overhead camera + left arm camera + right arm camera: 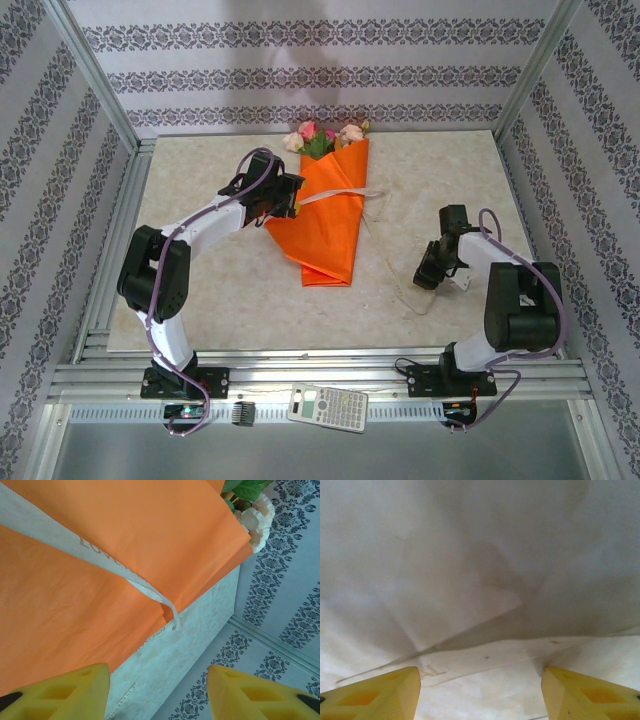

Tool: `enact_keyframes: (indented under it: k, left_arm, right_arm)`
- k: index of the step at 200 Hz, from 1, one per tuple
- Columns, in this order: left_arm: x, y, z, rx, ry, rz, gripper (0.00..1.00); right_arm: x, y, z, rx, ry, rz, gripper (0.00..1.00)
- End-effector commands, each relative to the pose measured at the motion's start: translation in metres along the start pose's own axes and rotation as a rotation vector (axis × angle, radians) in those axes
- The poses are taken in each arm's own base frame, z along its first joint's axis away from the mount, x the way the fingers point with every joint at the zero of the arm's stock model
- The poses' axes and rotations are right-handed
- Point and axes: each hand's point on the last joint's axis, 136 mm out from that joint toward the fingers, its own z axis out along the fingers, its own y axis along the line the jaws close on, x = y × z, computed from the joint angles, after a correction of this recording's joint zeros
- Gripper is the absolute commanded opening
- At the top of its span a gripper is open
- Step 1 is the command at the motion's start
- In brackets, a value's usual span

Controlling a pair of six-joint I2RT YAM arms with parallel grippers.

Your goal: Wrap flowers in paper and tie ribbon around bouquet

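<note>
I will grab the trailing ribbon near its loose end with my right gripper next, so a short tail stays free to tie around the bouquet (328,215).
The bouquet (328,215) lies mid-table, a cone of orange paper (150,525) with the flowers (325,136) at its far, wide end; a cream rose (257,517) shows past the paper's edge. A pale ribbon (335,193) crosses the cone and trails off to the right over the table. My left gripper (290,200) sits at the cone's left edge, open (157,692), nothing between its yellow fingers. The ribbon (100,550) bears lettering. My right gripper (428,278) points down close to the table, open (480,692), with a flat stretch of ribbon (495,655) lying across ahead of its fingertips.
A calculator (328,408) lies on the metal rail at the near edge between the arm bases. Patterned walls (320,70) close in the table (230,290) at the back and both sides.
</note>
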Motion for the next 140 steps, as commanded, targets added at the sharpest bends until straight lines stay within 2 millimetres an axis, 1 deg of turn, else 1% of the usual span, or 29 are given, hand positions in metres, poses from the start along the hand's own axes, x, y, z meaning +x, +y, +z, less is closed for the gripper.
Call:
enact_keyframes:
  k: [1,20,35,44,59,68,75,93,107,126,140]
  left_arm:
    - [-0.001,-0.011,-0.017,0.024,-0.004,0.01,0.54]
    - [-0.002,-0.012,-0.02,0.03,-0.009,0.011,0.54]
    - [-0.003,-0.012,-0.022,0.031,-0.01,0.01,0.54]
    - [-0.004,-0.012,-0.023,0.031,-0.013,0.007,0.54]
    - [-0.005,-0.01,-0.025,0.029,-0.016,0.003,0.54]
    - [-0.006,-0.01,-0.026,0.027,-0.016,0.004,0.54]
    - [-0.006,-0.009,-0.026,0.023,-0.017,0.006,0.54]
    - [-0.008,-0.006,-0.025,0.009,-0.019,0.005,0.55]
    - [-0.01,-0.001,-0.022,-0.009,-0.018,-0.012,0.56]
    - [-0.015,0.011,-0.018,-0.063,-0.033,-0.047,0.59]
    - [-0.019,0.016,-0.013,-0.08,-0.047,-0.099,0.6]
  right_arm:
    - [-0.022,-0.028,0.016,0.073,-0.104,0.227,0.59]
    - [-0.031,-0.041,0.027,0.112,-0.131,0.242,0.49]
    - [-0.035,-0.042,0.034,0.106,-0.135,0.239,0.35]
    - [-0.037,-0.038,0.035,0.093,-0.145,0.228,0.21]
    - [-0.04,-0.032,0.036,0.086,-0.147,0.21,0.06]
    - [-0.04,-0.021,0.035,0.057,-0.148,0.179,0.0]
    - [-0.037,-0.009,0.034,0.027,-0.136,0.139,0.0]
    - [-0.013,0.029,0.017,-0.047,-0.098,0.007,0.0]
    - [0.012,0.055,-0.004,-0.099,-0.072,-0.13,0.0]
    - [0.049,0.075,-0.041,-0.167,-0.058,-0.317,0.0]
    - [0.078,0.079,-0.07,-0.214,-0.056,-0.465,0.0]
